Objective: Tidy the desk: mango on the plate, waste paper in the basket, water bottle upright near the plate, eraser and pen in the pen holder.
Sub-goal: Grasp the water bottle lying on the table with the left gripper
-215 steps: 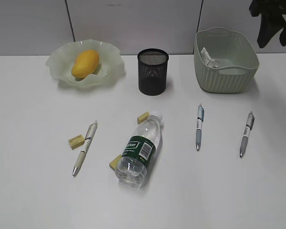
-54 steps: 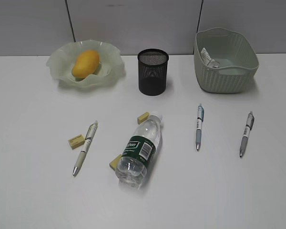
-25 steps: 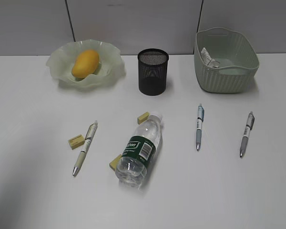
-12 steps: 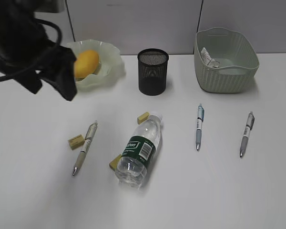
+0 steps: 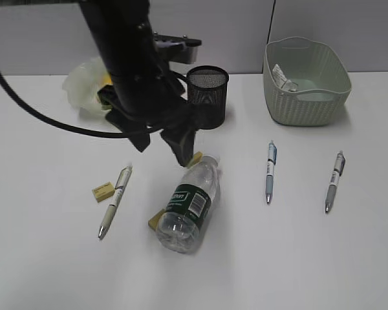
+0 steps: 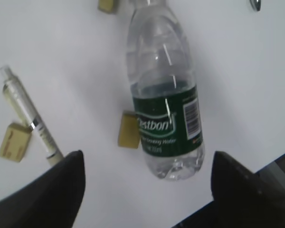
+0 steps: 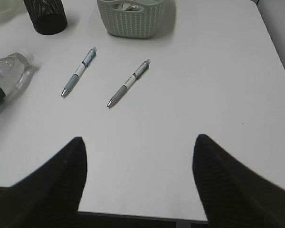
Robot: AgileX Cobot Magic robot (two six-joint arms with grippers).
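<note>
The water bottle [image 5: 190, 203] lies long and flat on its side, so my left gripper next needs to pick it up around its middle, by the label's upper edge [image 5: 195, 188].
The water bottle [image 5: 190, 203] lies on its side mid-desk, cap pointing away. My left gripper [image 5: 163, 146] hangs open just above and behind its cap; in the left wrist view the left gripper [image 6: 147, 157] shows the bottle [image 6: 164, 90] below, fingers apart and empty. Three erasers [image 5: 103, 191] [image 5: 194, 159] [image 5: 156, 219] and three pens [image 5: 115, 200] [image 5: 269, 172] [image 5: 334, 181] lie on the desk [image 5: 278, 258]. The pen holder [image 5: 210, 97] stands upright. Waste paper [image 5: 283, 76] lies in the basket [image 5: 305, 97]. The arm hides the mango and most of the plate [image 5: 76, 81]. My right gripper [image 7: 138, 140] is open over bare desk.
The left arm's black body and cable stand in front of the plate and next to the pen holder. In the right wrist view two pens [image 7: 79, 71] [image 7: 129, 82] lie ahead, and the desk's near edge sits just under the fingers.
The left arm swept in from the upper left and now hovers over the bottle's cap end, covering the mango. Nothing on the desk moved. The right arm left the exterior view earlier.
</note>
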